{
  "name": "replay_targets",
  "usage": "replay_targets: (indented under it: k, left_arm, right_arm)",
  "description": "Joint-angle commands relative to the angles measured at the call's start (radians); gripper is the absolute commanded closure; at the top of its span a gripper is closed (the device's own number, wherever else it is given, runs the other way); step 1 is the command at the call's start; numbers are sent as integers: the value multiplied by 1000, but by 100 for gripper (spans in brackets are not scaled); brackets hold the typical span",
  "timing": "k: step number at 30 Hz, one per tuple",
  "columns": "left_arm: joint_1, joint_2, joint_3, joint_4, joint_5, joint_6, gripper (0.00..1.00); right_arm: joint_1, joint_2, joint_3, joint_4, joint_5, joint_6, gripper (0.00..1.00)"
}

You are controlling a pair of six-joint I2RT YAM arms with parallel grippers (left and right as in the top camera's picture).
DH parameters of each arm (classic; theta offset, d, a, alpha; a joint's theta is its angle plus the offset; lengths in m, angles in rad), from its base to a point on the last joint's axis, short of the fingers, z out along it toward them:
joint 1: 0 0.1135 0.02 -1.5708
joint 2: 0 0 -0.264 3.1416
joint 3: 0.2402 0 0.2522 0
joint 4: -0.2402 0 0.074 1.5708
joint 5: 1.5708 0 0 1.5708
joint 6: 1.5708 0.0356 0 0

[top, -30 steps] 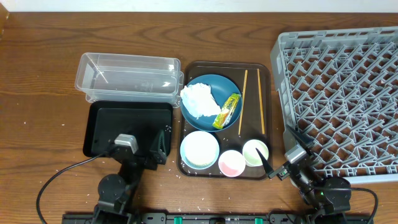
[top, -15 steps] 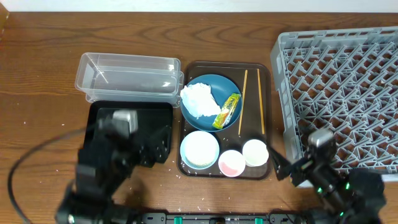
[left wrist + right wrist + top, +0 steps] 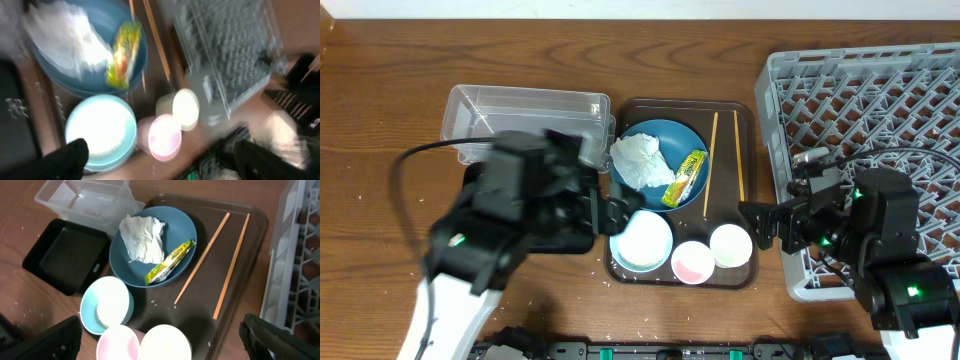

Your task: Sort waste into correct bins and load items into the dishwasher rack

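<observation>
Next, my left gripper grabs the pink cup by its rim (image 3: 676,265) (image 3: 152,141), which leaves the cup's outer body free to hand over to my right gripper.
The blue plate (image 3: 665,150) on the brown tray holds the white napkin (image 3: 638,160) and the yellow-green wrapper (image 3: 685,178). Two chopsticks (image 3: 711,165) lie to its right. The white bowl (image 3: 641,240), pink cup (image 3: 692,262) and pale green cup (image 3: 731,244) stand in front. My left gripper (image 3: 618,212) is open and empty at the bowl's left rim, over the black tray (image 3: 475,178). My right gripper (image 3: 760,225) is open and empty just right of the green cup. The clear tub (image 3: 525,120) and the grey rack (image 3: 870,120) flank the tray. Rice grains (image 3: 175,306) dot the tray.
The brown serving tray (image 3: 680,105) sits between the tub and the rack. The right arm's body hangs over the rack's front left corner (image 3: 800,280). Loose grains lie on the wooden table near the front edge (image 3: 610,282).
Both arms have risen from the front edge and swung inward. The left one now covers the black tray; the right one sits by the rack corner. Nothing was picked up.
</observation>
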Motion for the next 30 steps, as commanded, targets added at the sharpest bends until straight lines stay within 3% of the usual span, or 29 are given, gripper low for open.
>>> replay_targets:
  k: [1,3,8,15,20,26,29,30]
  left_arm:
    - [-158,82,6,-64,-106,9,14]
    - [-259,130,5,-88,-198,5,19]
    - [-461,258,-16,-84,-372,-86,22]
    - [-563,415,-31,-2,-391,-129,27]
    - [-573,516,-31,64,-416,-142,36]
    - [-573,571,-31,85,-446,-155,61]
    - [-572,563,-29,77,-417,-156,90]
    - [-568,553,-27,69,-402,-156,94]
  right_arm:
    - [-2,11,24,-1,48,109,1]
    - [-2,13,24,-2,112,166,1]
    - [-2,13,24,-3,151,209,1]
    - [-2,13,24,-19,152,208,1]
    - [-2,13,24,-25,151,209,1]
    - [-2,13,24,-41,151,208,1]
    - [-2,13,24,-42,152,208,1]
    - [-2,13,24,-42,152,208,1]
